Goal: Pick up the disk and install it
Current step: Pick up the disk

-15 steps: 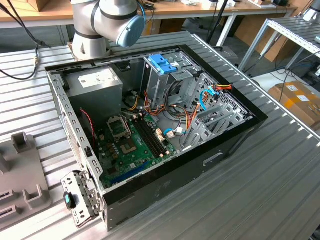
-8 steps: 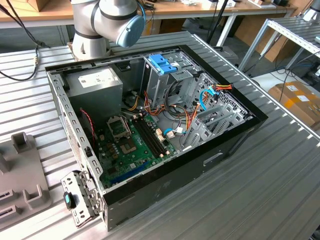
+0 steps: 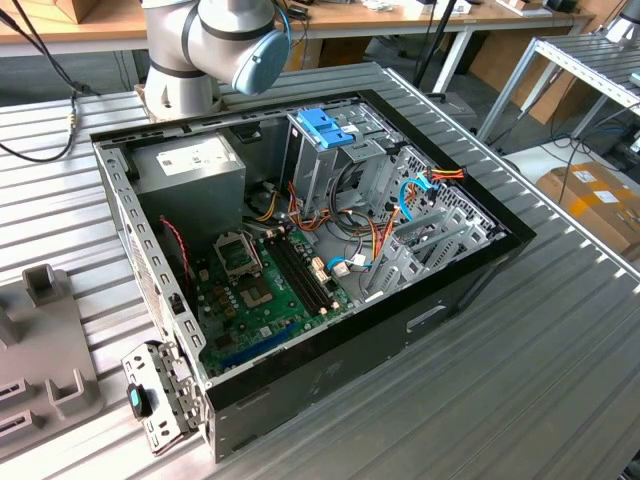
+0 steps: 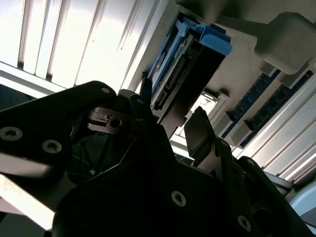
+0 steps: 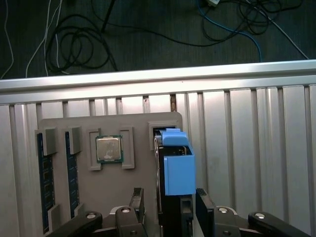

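Observation:
The disk (image 5: 176, 170) will go into the computer case to be installed, after my gripper grabs it by its end below the blue bar (image 5: 175, 212) next.
The disk (image 5: 176, 170), a dark drive with light-blue plastic rails, stands on edge in a slot of a grey holder plate (image 5: 133, 129) on the ribbed metal table. My gripper (image 5: 170, 203) is open and straddles the disk's near end, one finger (image 5: 138, 200) on each side with a small gap to the disk. In the second wrist view the disk (image 4: 190, 59) rises between the same two black fingers (image 4: 197, 129) of the gripper (image 4: 170, 111). In the exterior view the open computer case (image 3: 470, 268) lies on the table, with its metal drive cage (image 3: 335, 170) at the back.
The holder plate also carries a processor chip (image 5: 108, 148) and memory sticks (image 5: 42, 182). Part of the plate (image 3: 45, 345) lies at the exterior view's left. A blue latch piece (image 3: 325, 128) tops the drive cage. Cables (image 5: 79, 44) lie on the floor past the table edge.

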Controlling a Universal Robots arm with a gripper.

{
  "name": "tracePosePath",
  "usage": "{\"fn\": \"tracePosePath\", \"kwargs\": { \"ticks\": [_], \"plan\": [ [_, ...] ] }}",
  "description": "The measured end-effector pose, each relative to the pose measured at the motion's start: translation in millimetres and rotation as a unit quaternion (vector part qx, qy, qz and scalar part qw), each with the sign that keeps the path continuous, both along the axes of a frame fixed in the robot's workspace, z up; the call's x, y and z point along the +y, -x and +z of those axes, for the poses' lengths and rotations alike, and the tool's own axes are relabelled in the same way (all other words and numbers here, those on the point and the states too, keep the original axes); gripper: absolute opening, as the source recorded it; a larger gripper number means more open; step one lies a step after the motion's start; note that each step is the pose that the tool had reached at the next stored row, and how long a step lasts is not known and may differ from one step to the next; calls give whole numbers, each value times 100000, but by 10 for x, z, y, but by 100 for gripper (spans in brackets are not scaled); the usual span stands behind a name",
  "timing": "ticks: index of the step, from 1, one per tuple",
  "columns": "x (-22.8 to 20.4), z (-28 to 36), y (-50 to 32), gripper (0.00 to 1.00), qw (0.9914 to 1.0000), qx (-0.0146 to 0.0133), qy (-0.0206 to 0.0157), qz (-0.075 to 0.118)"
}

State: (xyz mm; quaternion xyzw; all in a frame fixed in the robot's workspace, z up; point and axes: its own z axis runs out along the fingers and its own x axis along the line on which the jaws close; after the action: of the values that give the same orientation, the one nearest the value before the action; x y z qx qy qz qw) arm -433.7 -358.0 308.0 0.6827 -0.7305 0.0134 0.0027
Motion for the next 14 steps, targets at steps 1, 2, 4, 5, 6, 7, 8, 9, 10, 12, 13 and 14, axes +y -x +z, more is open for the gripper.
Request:
{"fn": "tracePosePath", "kwargs": {
  "ticks": [1,2,4,5,6,7,8,9,10,12,13,14],
  "plan": [
    [-1,0,0,54,100000,-1,-1,4],
    [-1,1,-1,54,100000,9,3,10],
    [-1,1,-2,54,100000,7,3,9],
    [-1,1,-2,54,100000,11,4,9],
    [-1,1,-2,54,100000,9,4,9],
    [-1,1,-2,53,100000,9,3,8],
    [-1,1,-3,53,100000,9,4,10],
    [-1,1,-3,45,100000,6,4,8],
    [-1,1,-3,45,100000,8,2,7],
    [-1,1,-3,45,100000,8,1,8],
    [-1,1,-4,45,100000,9,4,7],
    [-1,1,-4,45,100000,8,3,8]
  ]
}}
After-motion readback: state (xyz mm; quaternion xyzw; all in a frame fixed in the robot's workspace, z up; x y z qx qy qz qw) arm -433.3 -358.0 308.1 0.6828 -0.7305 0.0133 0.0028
